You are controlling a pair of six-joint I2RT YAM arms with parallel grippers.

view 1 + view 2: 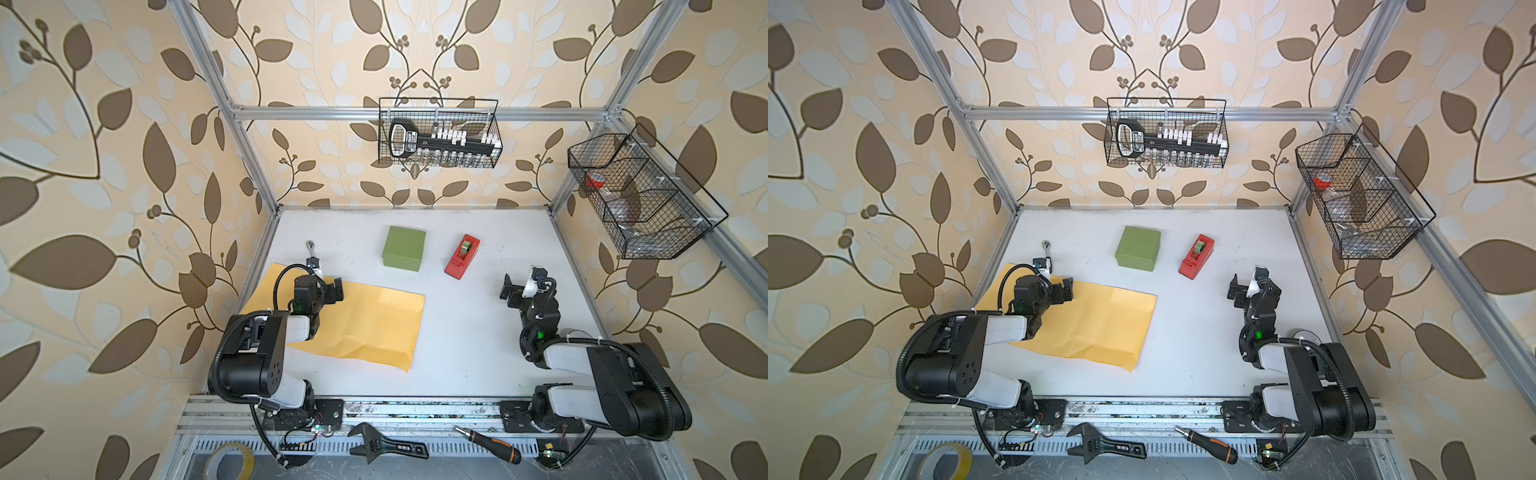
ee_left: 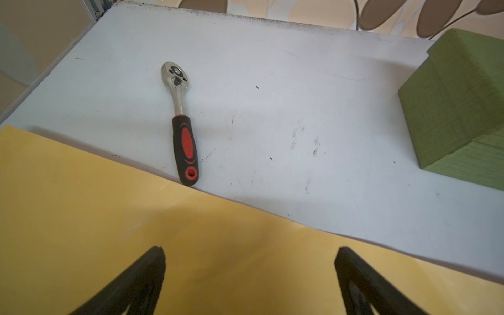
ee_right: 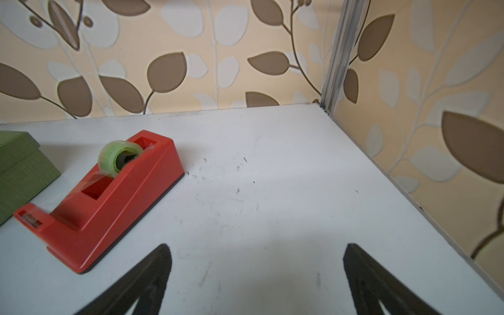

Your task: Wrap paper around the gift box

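Observation:
The yellow paper (image 1: 365, 324) will next be grabbed by its nearest side edge with my right gripper. It needs to be pulled over to the middle of the table to wrap the gift box (image 1: 404, 248).
The olive-green gift box (image 1: 404, 248) (image 1: 1138, 248) stands toward the back of the white table, lid on; its corner shows in the left wrist view (image 2: 458, 109) and its edge in the right wrist view (image 3: 19, 169). The yellow paper (image 1: 365, 324) (image 1: 1096, 324) (image 2: 136, 231) lies flat and creased at the front left, apart from the box. My left gripper (image 1: 323, 287) (image 1: 1055, 287) (image 2: 249, 249) hovers open over the paper's back edge, holding nothing. On the right, my other gripper (image 1: 518, 290) (image 1: 1246, 287) (image 3: 256, 246) is open above bare table.
A red tape dispenser (image 1: 462, 256) (image 3: 109, 196) sits right of the box. A ratchet wrench (image 1: 309, 245) (image 2: 181, 122) lies just behind the paper. Wire baskets (image 1: 440, 133) (image 1: 640, 195) hang on the back and right walls. An adjustable wrench (image 1: 386, 446), a screwdriver (image 1: 488, 444) and a tape roll (image 1: 230, 461) lie in front of the table.

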